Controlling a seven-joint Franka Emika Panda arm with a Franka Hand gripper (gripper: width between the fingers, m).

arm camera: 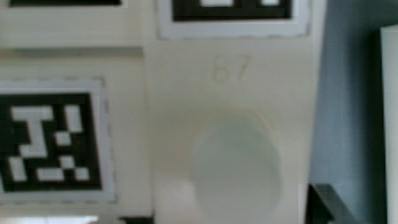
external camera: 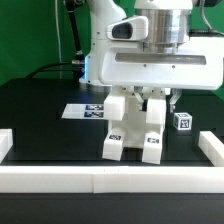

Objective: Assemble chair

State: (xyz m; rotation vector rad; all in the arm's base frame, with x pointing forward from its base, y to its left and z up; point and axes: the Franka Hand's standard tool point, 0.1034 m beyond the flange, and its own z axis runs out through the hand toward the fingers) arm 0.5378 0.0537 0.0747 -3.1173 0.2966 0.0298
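Note:
The chair in my gripper is tilted at the middle of the table, so it would tip over if I let go now.
The white chair is tilted at the table's middle, with one chunky leg on the exterior view's left and one on its right, each with a small tag near its foot. My gripper comes straight down on the chair's top, with its dark fingers on either side of the white part. It looks shut on that part. In the wrist view the chair fills the frame, with tags and an embossed number. One dark finger shows against its edge. A small tagged chair block sits apart on the exterior view's right.
The marker board lies flat behind the chair on the exterior view's left. White border rails run along the front, the left and the right. The arm's wide white hand hangs over the middle.

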